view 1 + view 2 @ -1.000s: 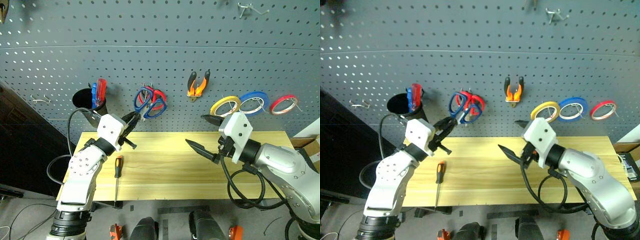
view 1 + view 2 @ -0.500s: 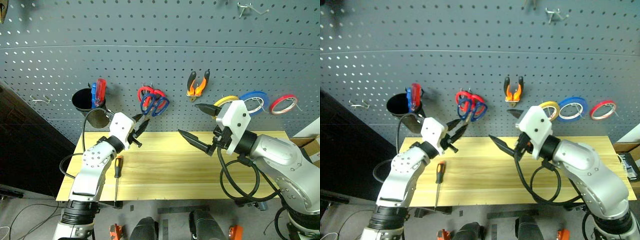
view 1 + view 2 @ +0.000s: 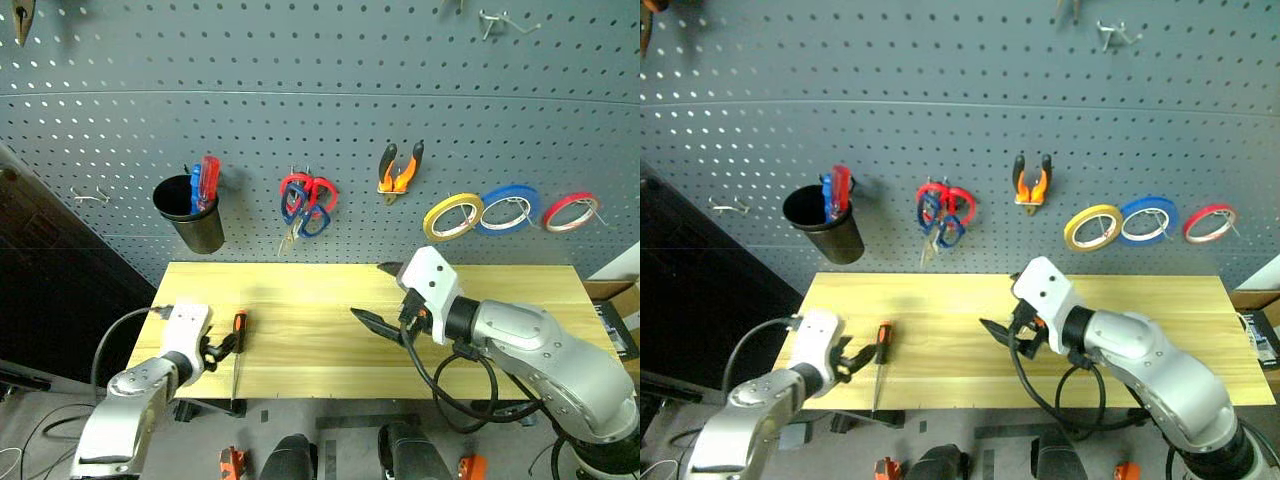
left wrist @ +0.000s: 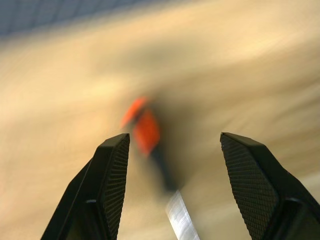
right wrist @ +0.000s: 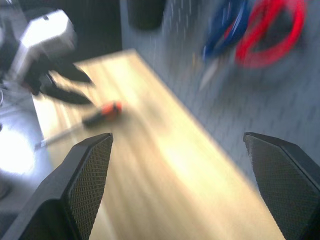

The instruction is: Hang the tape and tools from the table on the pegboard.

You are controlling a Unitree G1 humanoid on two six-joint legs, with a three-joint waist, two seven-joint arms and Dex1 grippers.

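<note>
My fingers are still above the screwdriver's handle [image 3: 240, 325] [image 4: 148, 134], with bare wood showing in between, so they would miss it if I closed now. My left gripper needs to go lower first, then close on the handle.
The screwdriver [image 3: 237, 345], with an orange-and-black handle, lies on the table [image 3: 300, 300] near its left front edge. My left gripper [image 3: 222, 346] is open, low over the table just left of the handle; in the left wrist view the handle [image 4: 142, 127] lies ahead between the open fingers. On the pegboard [image 3: 300, 90] hang the blue scissors [image 3: 305, 218] beside red ones, the pliers [image 3: 398, 170] and the yellow tape [image 3: 452, 215]. My right gripper [image 3: 378, 297] hovers open and empty over the table's middle.
A black cup [image 3: 190, 212] with red and blue tools hangs on the board at the left. A blue tape ring [image 3: 508, 207] and a red one [image 3: 570, 210] hang right of the yellow tape. Bare hooks [image 3: 490, 20] sit at the upper right.
My left gripper let go of the blue scissors, which now hang on the board, opened, and dropped down to the screwdriver. The right gripper sank slightly and shifted left.
</note>
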